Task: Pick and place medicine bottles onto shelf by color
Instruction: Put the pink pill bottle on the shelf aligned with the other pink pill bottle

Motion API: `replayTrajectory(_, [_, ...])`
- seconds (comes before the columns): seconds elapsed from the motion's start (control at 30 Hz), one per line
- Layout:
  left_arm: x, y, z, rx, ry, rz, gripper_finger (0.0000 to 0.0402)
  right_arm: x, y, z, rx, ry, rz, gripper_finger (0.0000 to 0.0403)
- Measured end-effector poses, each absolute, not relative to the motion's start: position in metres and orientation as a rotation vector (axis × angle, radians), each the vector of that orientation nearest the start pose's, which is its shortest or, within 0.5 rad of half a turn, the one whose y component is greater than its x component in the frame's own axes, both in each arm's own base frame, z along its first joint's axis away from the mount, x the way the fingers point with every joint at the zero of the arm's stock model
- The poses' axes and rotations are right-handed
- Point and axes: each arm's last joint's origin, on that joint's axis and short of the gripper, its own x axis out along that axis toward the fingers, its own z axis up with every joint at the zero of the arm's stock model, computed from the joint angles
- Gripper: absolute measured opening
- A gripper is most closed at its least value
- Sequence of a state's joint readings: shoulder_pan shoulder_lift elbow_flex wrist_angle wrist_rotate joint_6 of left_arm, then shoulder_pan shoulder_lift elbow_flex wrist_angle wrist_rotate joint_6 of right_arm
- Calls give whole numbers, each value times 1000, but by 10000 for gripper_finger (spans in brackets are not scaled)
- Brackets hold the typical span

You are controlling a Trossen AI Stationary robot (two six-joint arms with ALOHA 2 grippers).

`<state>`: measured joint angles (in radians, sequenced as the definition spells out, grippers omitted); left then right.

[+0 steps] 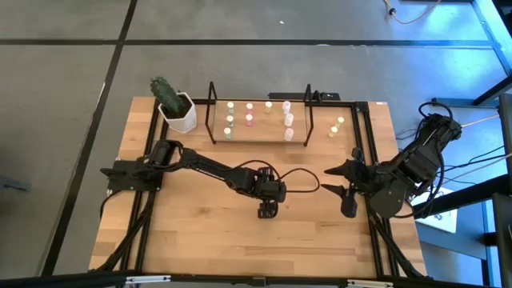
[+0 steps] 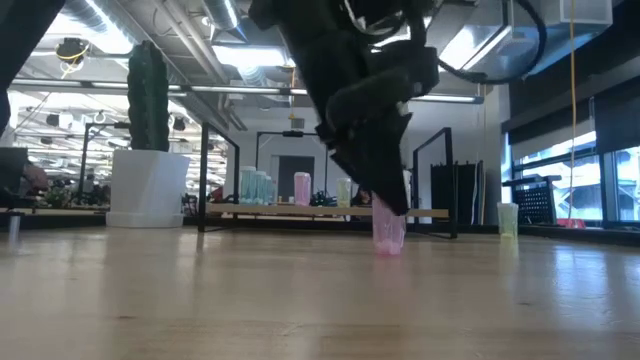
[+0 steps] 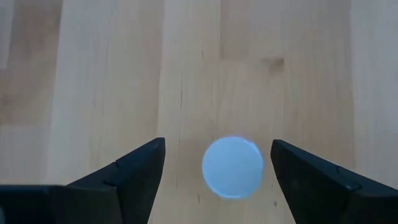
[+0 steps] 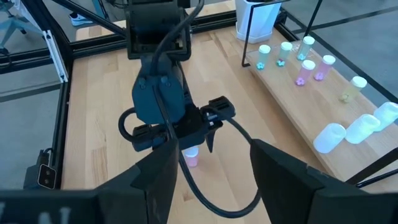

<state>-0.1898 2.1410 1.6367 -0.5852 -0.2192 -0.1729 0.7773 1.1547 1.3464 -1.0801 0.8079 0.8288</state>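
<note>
The bottle has the left gripper's fingers level with its round white cap on each side, so the left gripper should close. Closing now would catch the bottle.
A small pink medicine bottle stands upright on its base on the wooden table, near the middle. My left gripper is open and points steeply down over it, one finger on each side of the bottle's round pale top with a gap on both sides. The right wrist view shows the same bottle under that gripper. The wire shelf stands at the table's far side with several bottles on its wooden floor. My right gripper waits open at the table's right side, with nothing between its fingers.
A white pot with a cactus stands left of the shelf. Two more bottles stand on the table right of the shelf. Black rails run along the table's sides. Bare wood lies between the gripper and the near edge.
</note>
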Motion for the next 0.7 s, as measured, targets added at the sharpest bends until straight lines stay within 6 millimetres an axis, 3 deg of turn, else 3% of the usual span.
replayTrajectory(0.43, [445,-82,168,72,1066,118,285,155,126,381,193,605,-214,202])
replayTrajectory(0.7, [445,-80,168,86,1061,142,251,154,128,380,227,681,-131,202])
